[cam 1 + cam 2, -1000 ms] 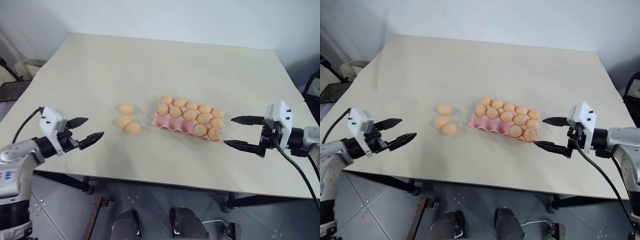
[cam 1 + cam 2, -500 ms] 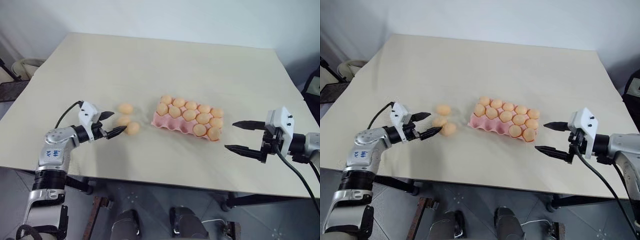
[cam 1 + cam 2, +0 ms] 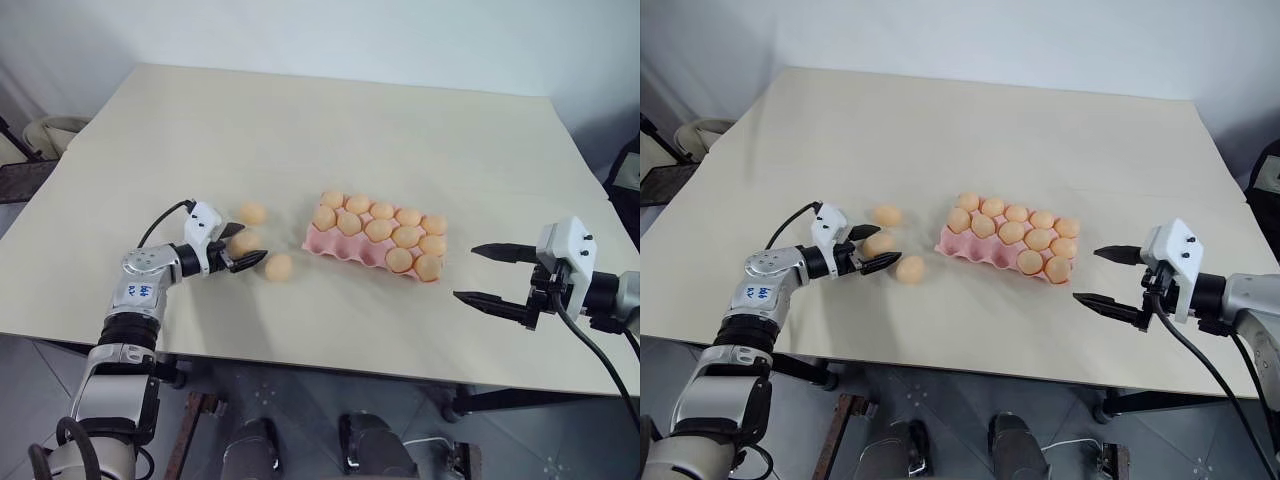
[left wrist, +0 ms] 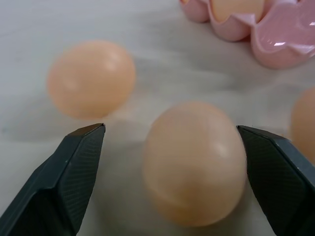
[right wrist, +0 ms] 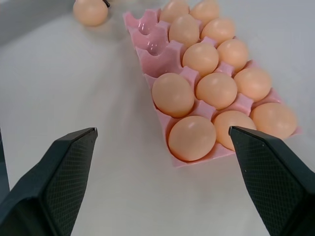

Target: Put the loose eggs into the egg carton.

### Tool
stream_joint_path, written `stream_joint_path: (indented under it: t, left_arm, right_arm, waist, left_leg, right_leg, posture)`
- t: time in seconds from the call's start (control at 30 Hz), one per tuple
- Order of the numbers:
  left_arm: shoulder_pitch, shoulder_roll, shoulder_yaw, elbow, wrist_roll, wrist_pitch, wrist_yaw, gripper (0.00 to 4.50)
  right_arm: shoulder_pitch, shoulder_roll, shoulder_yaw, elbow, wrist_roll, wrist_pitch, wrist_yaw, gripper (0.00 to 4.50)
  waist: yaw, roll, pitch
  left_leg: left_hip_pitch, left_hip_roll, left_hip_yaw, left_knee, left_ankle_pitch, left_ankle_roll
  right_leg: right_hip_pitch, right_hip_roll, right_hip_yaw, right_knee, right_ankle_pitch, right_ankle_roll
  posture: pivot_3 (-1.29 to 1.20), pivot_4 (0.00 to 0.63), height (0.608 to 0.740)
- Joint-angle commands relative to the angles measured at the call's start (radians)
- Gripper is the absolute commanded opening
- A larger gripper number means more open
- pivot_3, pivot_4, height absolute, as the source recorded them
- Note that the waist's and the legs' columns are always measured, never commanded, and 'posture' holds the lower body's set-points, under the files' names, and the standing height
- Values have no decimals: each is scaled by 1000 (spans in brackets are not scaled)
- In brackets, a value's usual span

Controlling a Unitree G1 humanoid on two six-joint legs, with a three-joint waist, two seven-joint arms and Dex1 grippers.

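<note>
My left gripper grabs the middle loose egg by its rounded shell [image 3: 243, 242] next, to fill a bare cup in the pink egg carton [image 3: 345, 250].
Three loose eggs lie left of the pink egg carton [image 3: 345, 250]. My left gripper [image 3: 250, 243] is open around the middle egg [image 4: 194, 162], with a gap showing on only one side between its fingers and the shell. A second egg [image 3: 253, 213] rests just beyond it, and a third egg [image 3: 279, 267] lies nearer the carton. The carton holds many eggs, and only the three cups of its front row nearest the loose eggs are bare. My right gripper [image 3: 490, 275] hovers open to the right of the carton with nothing in it.
The beige table [image 3: 300, 130] stretches wide behind the carton. Its front edge [image 3: 330, 365] runs just below both grippers. A chair and a dark rack [image 3: 30, 150] stand off the table's left side.
My left arm has reached forward and right, bringing its open fingers around the middle egg. The nearest loose egg has rolled a little towards the carton. The right gripper has stayed put.
</note>
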Motion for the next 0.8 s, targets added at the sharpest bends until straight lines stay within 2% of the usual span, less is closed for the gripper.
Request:
stream_joint_path:
  t: [0.03, 0.17, 0.3, 0.6, 0.8]
  left_arm:
    - [-30, 0, 8, 13, 5, -26, 1, 3319]
    - [-20, 6, 15, -12, -7, -32, -11, 2033]
    - [5, 29, 26, -110, -38, 20, -44, 2033]
    - [42, 80, 15, -459, -143, 270, -131, 2033]
    - [-68, 18, -46, -490, -155, 327, -164, 2033]
  right_arm:
    - [0, -6, -33, -24, 17, -2, -8, 4500]
    - [-1, -4, -30, -23, 17, -1, -12, 4500]
    - [-2, -3, -27, -21, 16, -3, -14, 4500]
    - [-4, 6, -19, -20, 14, -8, -22, 4500]
    - [-5, 16, -15, -24, 11, -11, -32, 4500]
  waist:
    - [0, 0, 0]
    - [0, 0, 0]
    - [0, 0, 0]
    - [0, 0, 0]
    - [10, 0, 0]
  left_leg:
    - [0, 0, 0, 0, 0, 0]
    - [0, 0, 0, 0, 0, 0]
    - [0, 0, 0, 0, 0, 0]
    - [0, 0, 0, 1, 0, 0]
    - [0, -1, 0, 2, 1, 0]
  right_leg:
    - [0, 0, 0, 0, 0, 0]
    - [0, 0, 0, 0, 0, 0]
    - [0, 0, 0, 0, 0, 0]
    - [0, 1, 0, 1, 0, 0]
    - [1, 0, 0, 1, 1, 1]
  posture:
    - [0, 150, 740]
    - [0, 150, 740]
    - [0, 150, 740]
    - [0, 150, 740]
    - [0, 150, 740]
